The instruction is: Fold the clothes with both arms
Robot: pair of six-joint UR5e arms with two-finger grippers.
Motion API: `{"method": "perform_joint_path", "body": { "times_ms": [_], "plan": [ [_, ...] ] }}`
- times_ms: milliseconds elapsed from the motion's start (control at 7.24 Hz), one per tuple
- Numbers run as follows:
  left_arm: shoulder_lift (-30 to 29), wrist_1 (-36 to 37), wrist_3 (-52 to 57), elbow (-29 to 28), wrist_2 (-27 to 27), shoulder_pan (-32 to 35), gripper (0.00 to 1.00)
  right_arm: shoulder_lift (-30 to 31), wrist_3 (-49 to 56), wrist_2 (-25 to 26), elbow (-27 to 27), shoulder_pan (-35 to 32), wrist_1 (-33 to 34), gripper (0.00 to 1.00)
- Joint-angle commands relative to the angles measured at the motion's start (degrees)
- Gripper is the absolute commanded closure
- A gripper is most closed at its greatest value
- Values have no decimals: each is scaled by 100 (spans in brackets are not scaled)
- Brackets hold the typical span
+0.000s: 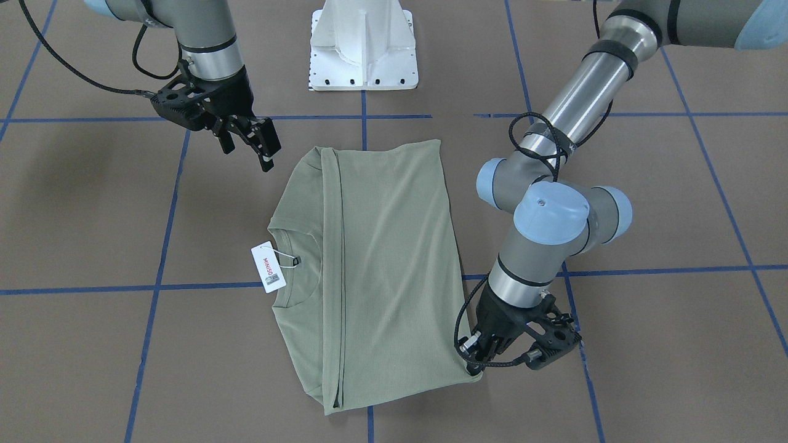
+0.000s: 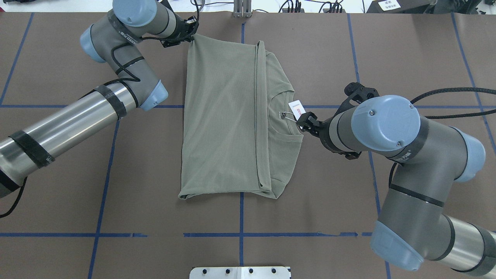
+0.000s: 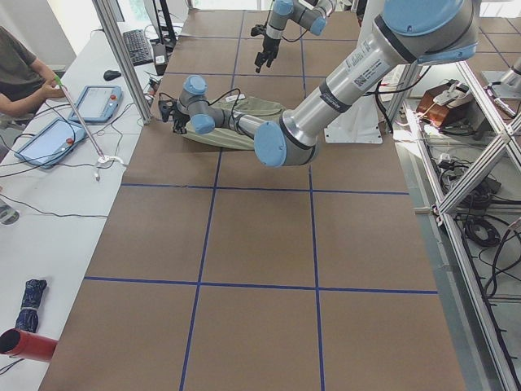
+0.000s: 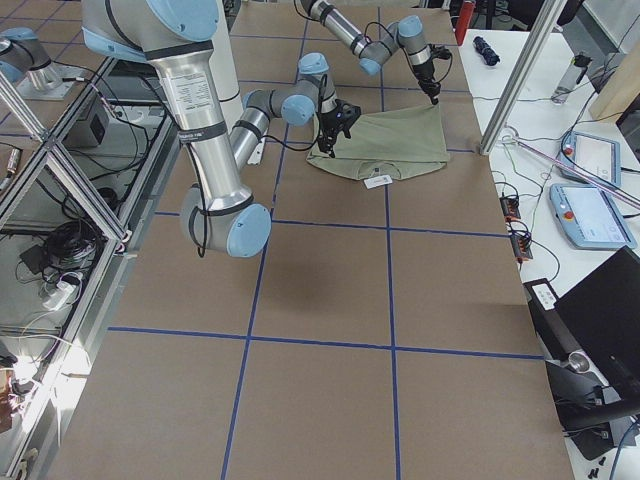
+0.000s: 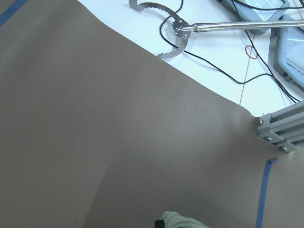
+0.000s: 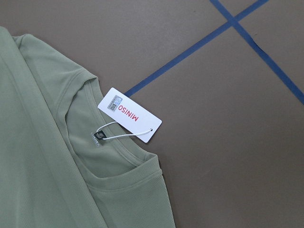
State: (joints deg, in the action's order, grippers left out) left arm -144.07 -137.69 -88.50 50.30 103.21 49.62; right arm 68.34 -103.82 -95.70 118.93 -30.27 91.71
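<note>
Next, my right gripper pinches the end of its folded hem band [image 1: 329, 154] to fold the shirt [image 1: 381, 258] neatly.
The sage-green shirt [image 1: 381, 258] lies flat on the brown table, folded lengthwise, with the collar and the white MINISO hang tag [image 1: 269, 266] showing. It also shows in the overhead view [image 2: 221, 116]. My left gripper [image 1: 477, 363] is down at the shirt's far hem corner and shut on it. It shows in the overhead view [image 2: 190, 34] too, and a bit of green fabric [image 5: 178, 221] sits at the bottom of the left wrist view. My right gripper [image 1: 249, 151] is open and empty, raised beside the collar side. The right wrist view looks down on the tag [image 6: 129, 114].
The white pedestal base [image 1: 363, 49] stands at the robot's side of the table. Blue tape lines [image 2: 240, 234] grid the brown surface. Beyond the table edge opposite the white pedestal base are an aluminium post [image 3: 122, 57], tablets [image 4: 590, 215] and a metal reacher tool [image 5: 213, 26].
</note>
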Motion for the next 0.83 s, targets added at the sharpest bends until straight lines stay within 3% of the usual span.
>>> {"method": "perform_joint_path", "body": {
  "times_ms": [0, 138, 276, 414, 690],
  "plan": [
    [515, 4, -9, 920, 233, 13, 32, -66, 19, 16, -149, 160, -196, 0],
    [1077, 31, -44, 1686, 827, 22, 32, -249, 28, -1, -516, 249, -598, 0],
    [1387, 31, -44, 2129, 972, 22, 32, -329, 106, -27, -720, 502, -637, 0],
    [1521, 31, -44, 2237, 982, 22, 32, -469, 795, -141, -792, 713, -620, 0],
    [1549, 23, -44, 2239, 973, -4, 32, -662, 2491, -938, -941, 707, -611, 0]
  ]
}}
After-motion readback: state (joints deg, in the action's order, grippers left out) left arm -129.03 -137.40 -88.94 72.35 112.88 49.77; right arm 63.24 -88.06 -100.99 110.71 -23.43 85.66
